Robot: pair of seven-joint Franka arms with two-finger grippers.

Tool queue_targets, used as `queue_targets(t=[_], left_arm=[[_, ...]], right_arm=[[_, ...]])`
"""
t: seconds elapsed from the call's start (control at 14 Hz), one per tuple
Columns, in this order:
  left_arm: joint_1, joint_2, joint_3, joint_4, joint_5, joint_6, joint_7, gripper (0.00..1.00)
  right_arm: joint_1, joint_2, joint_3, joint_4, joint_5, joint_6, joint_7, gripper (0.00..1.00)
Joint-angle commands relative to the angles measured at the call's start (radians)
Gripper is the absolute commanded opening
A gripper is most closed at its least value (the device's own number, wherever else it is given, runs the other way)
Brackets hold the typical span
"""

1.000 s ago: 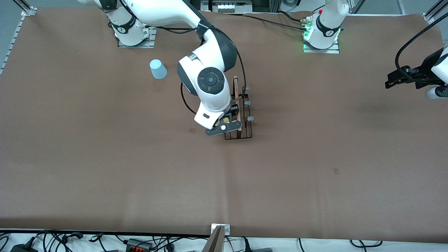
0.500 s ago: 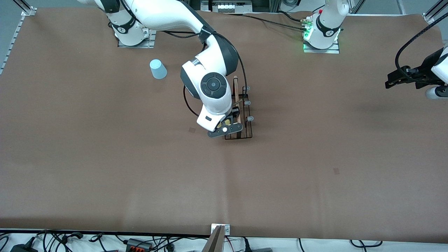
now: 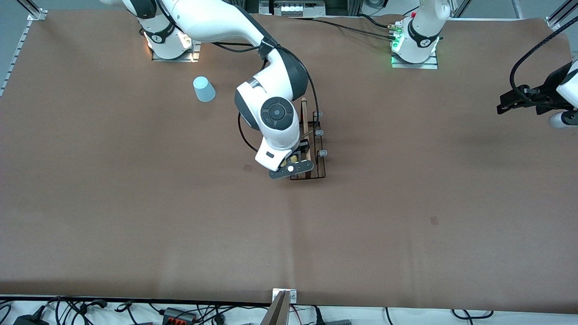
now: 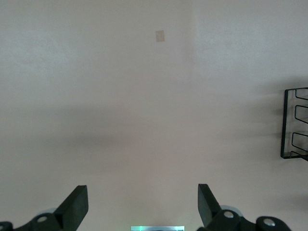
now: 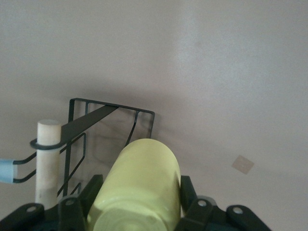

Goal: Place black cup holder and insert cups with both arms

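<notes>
My right gripper releases the cup now, since the yellow cup's lower edge (image 5: pixel 153 146) stands down around the peg at the black cup holder's wire side (image 5: pixel 131 136) and the cup would settle.
The black cup holder (image 3: pixel 316 153) stands mid-table, its light wooden rod (image 3: pixel 305 115) lying level and pale blue-tipped prongs (image 3: pixel 319 132) pointing toward the left arm's end. My right gripper (image 3: pixel 295 155) hangs just over the holder's side toward the right arm, shut on a yellow cup (image 5: pixel 139 183). The holder's wire base (image 5: pixel 113 125) and rod (image 5: pixel 48 159) lie close under the cup. A light blue cup (image 3: pixel 204 89) stands upside down near the right arm's base. My left gripper (image 3: pixel 502 106) waits open over the left arm's end of the table, nothing between its fingers (image 4: pixel 77 207).
Two small brown patches mark the table cover (image 3: pixel 247 167) (image 3: pixel 434 220). Cables and plugs (image 3: pixel 180 312) lie along the table edge nearest the camera. A corner of the holder (image 4: pixel 294 122) shows in the left wrist view.
My right gripper has shifted a little with the yellow cup, closer over the holder. The left arm has not moved.
</notes>
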Motion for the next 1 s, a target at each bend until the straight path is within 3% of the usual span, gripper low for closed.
queue_targets(t=[0.0,0.07,0.5,0.71,0.93], left_arm=[[0.006,0.008,-0.002,0.024,-0.01,-0.003,0.019,1.0],[0.006,0.01,-0.002,0.024,-0.01,-0.003,0.019,1.0],[0.004,0.01,-0.002,0.025,-0.008,-0.003,0.019,1.0],[0.004,0.01,-0.002,0.025,-0.008,-0.003,0.019,1.0],[0.004,0.01,-0.002,0.025,-0.011,-0.003,0.019,1.0]], right_arm=[[-0.002,0.003,0.005,0.0,0.007,0.015,0.015,0.69],[-0.002,0.003,0.005,0.0,0.007,0.015,0.015,1.0],[-0.008,-0.038,-0.01,0.006,0.005,-0.048,0.04,1.0],[-0.02,-0.106,-0.024,0.006,-0.001,-0.092,0.056,1.0],[-0.022,-0.167,-0.118,0.006,-0.007,-0.141,0.04,1.0]])
